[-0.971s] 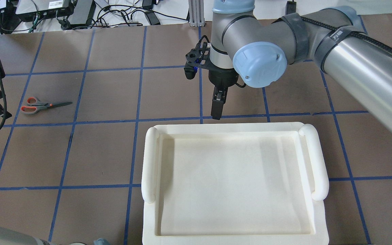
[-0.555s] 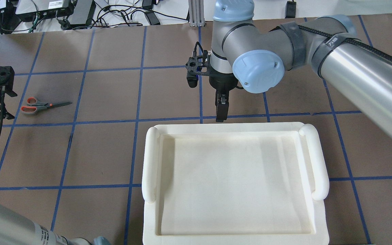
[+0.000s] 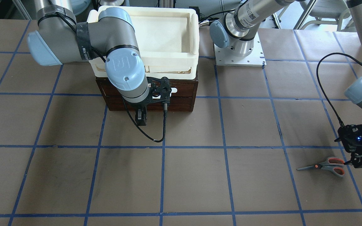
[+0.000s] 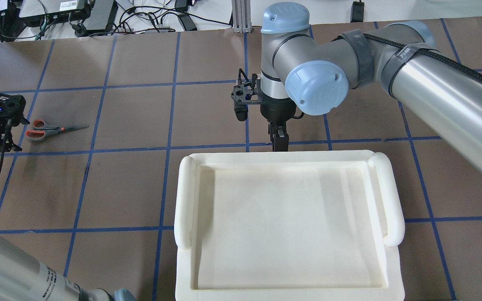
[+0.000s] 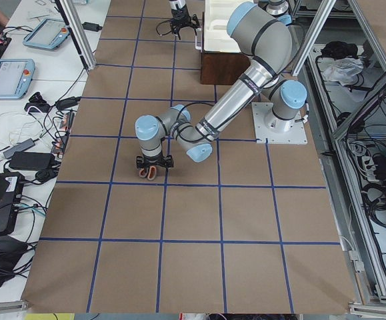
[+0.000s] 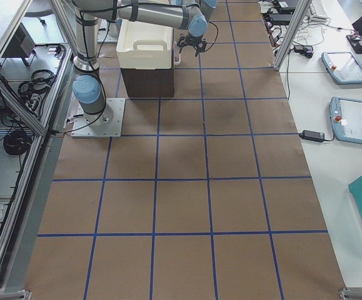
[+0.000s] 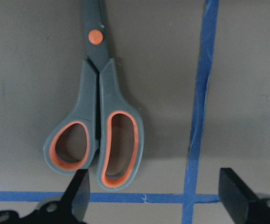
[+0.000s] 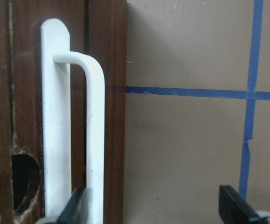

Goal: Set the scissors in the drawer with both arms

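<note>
The scissors' pointed blades lie bare on the tabletop, so the left gripper next needs to take the scissors by the grey handles just behind the orange pivot (image 3: 323, 164) (image 7: 98, 74).
The scissors (image 4: 50, 129) lie flat and closed on the brown table at the far left; they also show in the front view (image 3: 324, 165) and the left wrist view (image 7: 100, 130). My left gripper (image 4: 3, 144) (image 3: 361, 163) (image 7: 155, 196) is open and low, just behind the handle loops and apart from them. The dark brown drawer (image 3: 171, 102) is shut under the cream tray. Its white bar handle (image 8: 95, 135) stands just inside my open right gripper (image 8: 153, 210) (image 4: 278, 142) (image 3: 141, 121), close to one finger (image 8: 76, 207).
A cream-white plastic tray (image 4: 283, 156) (image 3: 193, 31) sits on top of the drawer cabinet. The table is brown paper with blue tape lines (image 4: 170, 146). Cables and electronics (image 4: 73, 12) lie beyond the far edge. The left arm's base plate (image 3: 239, 51) is beside the cabinet.
My left gripper has come in and lowered toward the scissors' handles. My right gripper has moved down and toward the cabinet's front, right at the tray's edge. The scissors have not moved.
</note>
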`<state>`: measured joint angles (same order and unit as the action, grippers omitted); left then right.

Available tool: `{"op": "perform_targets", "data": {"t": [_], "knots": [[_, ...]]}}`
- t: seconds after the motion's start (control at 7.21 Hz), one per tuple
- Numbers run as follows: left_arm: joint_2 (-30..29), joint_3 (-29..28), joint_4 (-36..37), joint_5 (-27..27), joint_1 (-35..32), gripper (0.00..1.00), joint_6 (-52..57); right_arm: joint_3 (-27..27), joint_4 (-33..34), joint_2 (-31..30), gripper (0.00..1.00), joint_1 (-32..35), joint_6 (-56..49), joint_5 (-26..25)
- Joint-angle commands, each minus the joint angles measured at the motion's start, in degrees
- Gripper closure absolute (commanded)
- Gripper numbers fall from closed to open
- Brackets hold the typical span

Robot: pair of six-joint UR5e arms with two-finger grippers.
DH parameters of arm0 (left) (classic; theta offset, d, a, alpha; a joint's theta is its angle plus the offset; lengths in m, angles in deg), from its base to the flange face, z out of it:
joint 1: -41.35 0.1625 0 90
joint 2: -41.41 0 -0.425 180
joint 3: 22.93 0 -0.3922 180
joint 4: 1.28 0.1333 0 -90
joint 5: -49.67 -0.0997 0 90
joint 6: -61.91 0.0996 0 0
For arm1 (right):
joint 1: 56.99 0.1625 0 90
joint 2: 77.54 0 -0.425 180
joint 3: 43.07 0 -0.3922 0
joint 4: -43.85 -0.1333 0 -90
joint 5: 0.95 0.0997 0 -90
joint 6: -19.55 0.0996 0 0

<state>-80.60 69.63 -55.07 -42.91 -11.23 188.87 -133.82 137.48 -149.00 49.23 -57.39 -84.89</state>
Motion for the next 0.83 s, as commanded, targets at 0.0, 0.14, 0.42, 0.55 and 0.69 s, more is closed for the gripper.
{"op": "perform_targets", "data": {"t": [0.0,0.14,0.42,0.55,0.69], "knots": [[-0.6,-2.2,-0.4,2.9,-2.2,0.11,2.1,-0.1,-1.0,0.2,0.0,0.0,-0.7,0.1],[-1.4,-2.4,-0.3,3.1,-3.7,0.11,-2.1,-0.1,-0.6,0.5,0.0,0.0,-0.9,-0.5],[-2.7,-2.5,-0.1,2.1,-4.0,0.08,-10.0,-0.1,-0.8,1.5,0.0,0.0,-0.4,-0.5],[-3.4,-2.6,-0.1,2.2,-4.0,0.08,-10.8,-0.1,-0.8,2.0,0.0,0.0,-0.1,-0.1],[-4.2,-3.2,0.1,2.5,-4.1,0.08,-11.7,-0.1,-0.9,2.1,0.0,0.0,-0.1,0.1]]}}
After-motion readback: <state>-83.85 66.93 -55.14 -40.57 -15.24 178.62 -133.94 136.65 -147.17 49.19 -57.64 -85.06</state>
